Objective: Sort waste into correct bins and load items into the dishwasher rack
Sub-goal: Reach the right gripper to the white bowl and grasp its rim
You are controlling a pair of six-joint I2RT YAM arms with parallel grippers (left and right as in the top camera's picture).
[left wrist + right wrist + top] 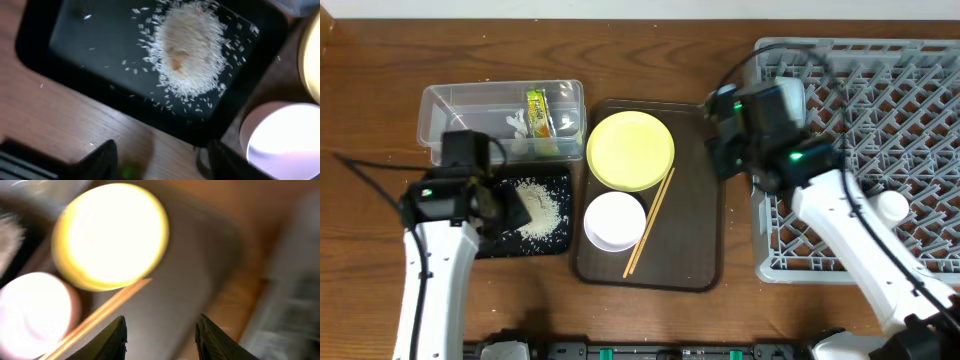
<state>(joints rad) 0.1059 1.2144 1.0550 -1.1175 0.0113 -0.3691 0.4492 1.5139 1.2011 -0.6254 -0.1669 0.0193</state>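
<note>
My right gripper grabs the white bowl's rim [644,224] on the side by the chopsticks next, to load the bowl into the dishwasher rack [900,110].
The clear tub [450,112] holds the green-yellow wrapper [538,112] and white scraps [517,125]. The black tray [560,185] holds the rice pile [538,207], which the left wrist view shows too [187,50]. My left gripper [508,208] is open and empty above this tray [162,162]. The yellow plate [631,150], white bowl [614,221] and chopsticks [650,222] lie on the brown serving tray [695,230]. My right gripper [722,148] hangs open and empty over that tray's right part [160,335]. The grey dishwasher rack [900,110] stands at the right.
A small white round object [892,207] sits in the rack by my right arm. The right wrist view is blurred; it shows the plate [112,235], bowl [32,310] and chopsticks [95,317]. The left wrist view shows the bowl [285,140] at right.
</note>
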